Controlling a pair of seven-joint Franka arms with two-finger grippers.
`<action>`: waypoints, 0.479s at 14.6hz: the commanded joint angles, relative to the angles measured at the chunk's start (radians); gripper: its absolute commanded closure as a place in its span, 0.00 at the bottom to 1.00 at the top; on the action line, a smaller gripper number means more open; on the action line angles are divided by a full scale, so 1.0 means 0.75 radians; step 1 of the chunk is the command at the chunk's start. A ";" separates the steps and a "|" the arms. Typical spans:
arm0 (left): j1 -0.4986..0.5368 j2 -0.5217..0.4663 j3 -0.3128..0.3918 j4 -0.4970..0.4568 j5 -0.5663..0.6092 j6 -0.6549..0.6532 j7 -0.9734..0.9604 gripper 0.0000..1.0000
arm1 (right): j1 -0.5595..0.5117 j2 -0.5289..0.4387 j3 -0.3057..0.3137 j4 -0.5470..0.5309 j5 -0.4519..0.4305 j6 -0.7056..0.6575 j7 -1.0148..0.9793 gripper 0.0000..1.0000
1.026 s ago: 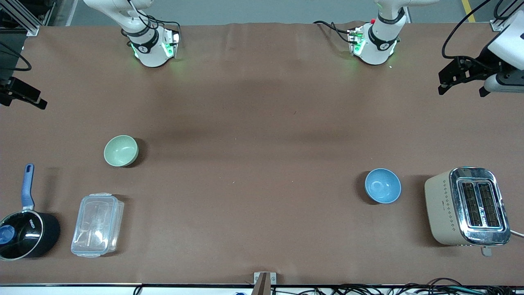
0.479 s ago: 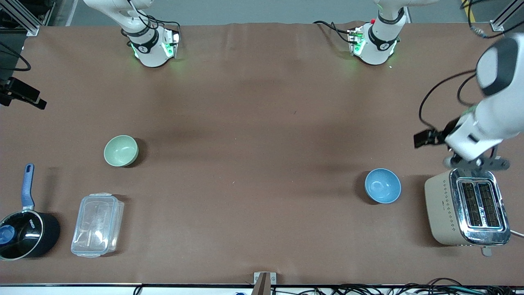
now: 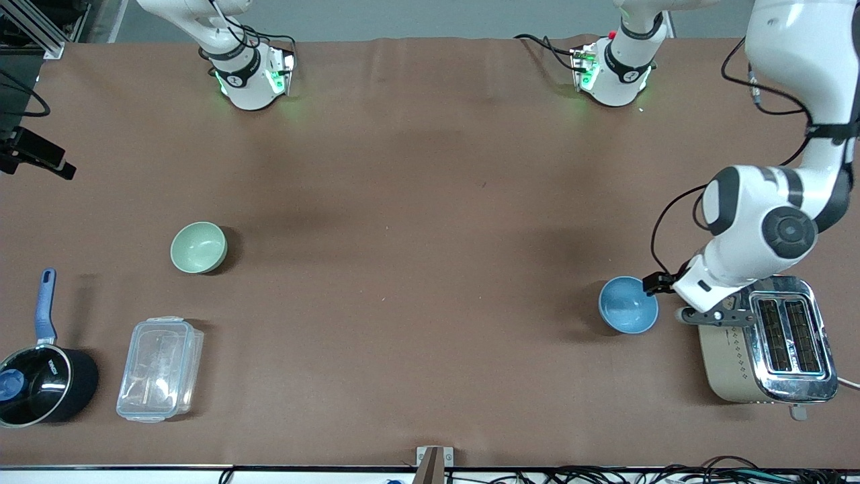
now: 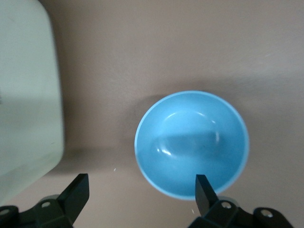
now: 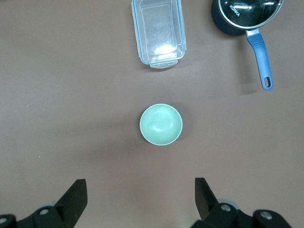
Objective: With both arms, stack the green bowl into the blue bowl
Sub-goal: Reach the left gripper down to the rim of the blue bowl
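I'll grab the blue bowl (image 3: 628, 304) by its rim with my left gripper next, to bring it over for the green bowl to stack into.
The green bowl (image 3: 198, 247) sits upright on the brown table toward the right arm's end; it also shows in the right wrist view (image 5: 161, 124). The blue bowl (image 3: 628, 304) sits upright toward the left arm's end, beside the toaster, and also shows in the left wrist view (image 4: 192, 145). My left gripper (image 3: 672, 296) is open and empty, low over the table between the blue bowl's rim and the toaster; its own view (image 4: 141, 183) shows one finger at the bowl's edge. My right gripper (image 5: 140, 190) is open and empty, high above the table, and waits.
A beige toaster (image 3: 766, 339) stands close beside the left gripper and also shows in the left wrist view (image 4: 23, 95). A clear plastic box (image 3: 160, 368) and a black saucepan with a blue handle (image 3: 40, 376) lie nearer to the front camera than the green bowl.
The left arm has swung in from the table's end and come down beside the blue bowl. The right arm and both bowls have not moved.
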 commanded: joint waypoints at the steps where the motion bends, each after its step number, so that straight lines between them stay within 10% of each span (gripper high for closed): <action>1: 0.029 0.089 0.000 0.004 0.034 0.091 -0.018 0.15 | -0.017 -0.007 0.008 -0.002 0.010 -0.002 -0.010 0.00; 4: 0.033 0.167 -0.002 0.015 0.032 0.160 -0.020 0.40 | -0.017 -0.003 0.008 -0.010 0.010 0.005 -0.012 0.00; 7: 0.033 0.196 -0.004 0.019 0.030 0.171 -0.018 1.00 | -0.043 -0.003 0.008 -0.138 0.012 0.086 -0.018 0.00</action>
